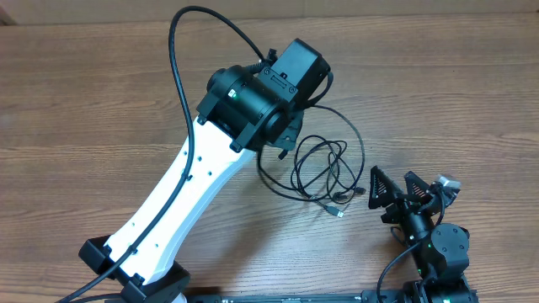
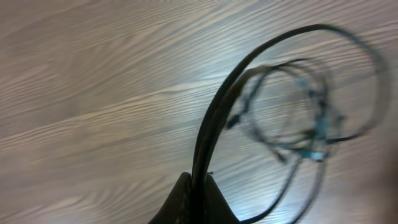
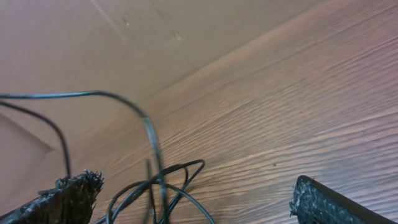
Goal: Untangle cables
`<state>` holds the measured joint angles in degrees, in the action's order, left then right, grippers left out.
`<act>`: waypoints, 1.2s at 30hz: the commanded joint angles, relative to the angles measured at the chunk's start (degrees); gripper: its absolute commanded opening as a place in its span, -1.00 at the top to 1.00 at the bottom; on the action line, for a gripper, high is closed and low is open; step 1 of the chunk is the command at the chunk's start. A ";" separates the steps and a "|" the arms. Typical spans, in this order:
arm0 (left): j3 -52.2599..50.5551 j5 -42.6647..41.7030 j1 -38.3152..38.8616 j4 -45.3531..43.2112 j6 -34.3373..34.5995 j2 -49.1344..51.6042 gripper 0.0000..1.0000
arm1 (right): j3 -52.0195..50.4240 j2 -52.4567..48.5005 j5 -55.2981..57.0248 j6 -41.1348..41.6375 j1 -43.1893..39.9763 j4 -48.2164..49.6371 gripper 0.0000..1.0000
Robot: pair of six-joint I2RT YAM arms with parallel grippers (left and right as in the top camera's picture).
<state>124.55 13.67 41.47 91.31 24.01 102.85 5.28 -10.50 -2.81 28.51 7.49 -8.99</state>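
Note:
My left gripper keeps holding the cables for now, and should rise about 4 cm before it lets go. The held piece of cable arcs from the fingers high above the table.
The cables [image 1: 324, 168] are thin black cords lying in loose overlapping loops on the wooden table, with small plug ends [image 1: 337, 206] at their near side. My left gripper [image 2: 198, 196] is shut on several strands of the cables [image 2: 214, 118], which arc away from the jaws; from overhead the gripper itself is hidden under the left arm's wrist [image 1: 261, 97]. My right gripper [image 1: 394, 192] is open and empty, just right of the loops. Its wrist view shows the loops [image 3: 161, 183] between its spread fingers [image 3: 199, 208].
The left arm's white link [image 1: 181, 202] stretches diagonally from the near left, with a thick black arm wire [image 1: 181, 76] arching over it. The right arm's base [image 1: 442, 248] is at the near right corner. Bare wood table [image 1: 84, 101] lies all round.

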 commanded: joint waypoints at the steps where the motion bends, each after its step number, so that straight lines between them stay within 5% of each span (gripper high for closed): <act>1: 1.29 -12.92 -0.42 -3.69 1.29 -1.75 0.92 | 0.42 0.13 -1.40 0.07 -0.20 0.37 -1.00; 15: 1.29 -68.37 -0.22 -19.47 -7.67 -1.75 0.92 | 0.42 0.13 -0.81 -0.13 -0.20 -0.20 -1.00; 22: 1.29 -98.14 -0.46 -32.09 -3.63 -1.77 0.91 | 0.42 0.13 2.69 -0.11 -0.20 -2.29 -1.00; 25: 1.31 -104.37 -0.87 -39.91 4.52 -1.77 0.92 | 0.42 0.13 3.37 -0.11 -0.20 -2.78 -1.00; 36: 1.36 -104.28 -11.87 -72.83 31.54 -2.16 0.92 | 0.42 0.13 8.37 -0.09 -0.20 -5.97 -1.00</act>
<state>124.53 -87.74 33.47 22.70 45.45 102.85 5.28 -10.50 3.42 28.51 7.49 -14.74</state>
